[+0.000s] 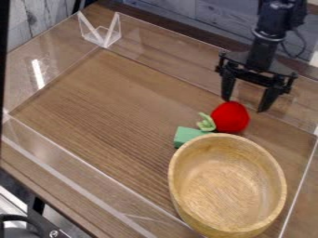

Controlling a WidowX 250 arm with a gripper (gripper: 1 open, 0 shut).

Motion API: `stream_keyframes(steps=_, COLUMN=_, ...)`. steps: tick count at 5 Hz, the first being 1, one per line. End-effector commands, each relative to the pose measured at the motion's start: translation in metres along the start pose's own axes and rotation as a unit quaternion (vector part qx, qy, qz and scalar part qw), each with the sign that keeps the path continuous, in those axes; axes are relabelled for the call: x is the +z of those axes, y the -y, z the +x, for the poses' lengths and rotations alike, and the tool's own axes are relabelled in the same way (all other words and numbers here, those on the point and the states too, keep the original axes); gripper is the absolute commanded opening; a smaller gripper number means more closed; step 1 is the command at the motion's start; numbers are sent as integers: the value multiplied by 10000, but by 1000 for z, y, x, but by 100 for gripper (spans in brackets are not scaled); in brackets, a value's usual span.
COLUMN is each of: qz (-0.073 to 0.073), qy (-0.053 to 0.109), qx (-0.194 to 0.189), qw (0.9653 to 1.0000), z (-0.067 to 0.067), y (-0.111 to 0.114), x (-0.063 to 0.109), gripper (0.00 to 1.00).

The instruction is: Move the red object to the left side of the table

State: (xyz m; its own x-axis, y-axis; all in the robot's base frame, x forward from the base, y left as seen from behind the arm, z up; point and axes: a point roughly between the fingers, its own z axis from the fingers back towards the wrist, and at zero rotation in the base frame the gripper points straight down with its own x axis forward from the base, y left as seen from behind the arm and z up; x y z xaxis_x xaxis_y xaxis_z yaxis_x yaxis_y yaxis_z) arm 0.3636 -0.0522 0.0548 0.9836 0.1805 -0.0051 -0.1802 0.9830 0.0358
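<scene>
I should lower before closing; I'd miss the red toy fruit.
The red object (229, 116) is a small bright red ball-like toy fruit lying on the brown wood-grain table (112, 112), right of centre, just behind the wooden bowl's rim. A light-green leaf part sticks out at its left. My black gripper (250, 95) hangs open just above and behind it, a little to the right, with its fingers (229, 87) spread wide and pointing down. Nothing is between them.
A round wooden bowl (228, 185) sits at the front right, close to the fruit. A flat green piece (187, 136) lies at the bowl's back left rim. Low clear acrylic walls (97, 32) border the tabletop.
</scene>
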Motion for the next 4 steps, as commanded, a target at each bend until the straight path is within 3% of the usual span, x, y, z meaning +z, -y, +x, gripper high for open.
stream_keyframes(steps=1, qz=-116, qy=271, qx=-817, qw=9962, z=5, y=-2, x=4, gripper=100)
stream_keyframes(steps=2, qz=-144, qy=266, qx=-1509, qw=9881, z=4, y=-2, x=-13, gripper=100)
stream_keyframes(steps=3, qz=-175, qy=286, qx=-1694, qw=9850, z=-1, y=0, x=-17, gripper=0)
stream_keyframes(steps=4, qz=-190, qy=319, qx=-1722, qw=9844, z=-7, y=2, x=-15, gripper=0)
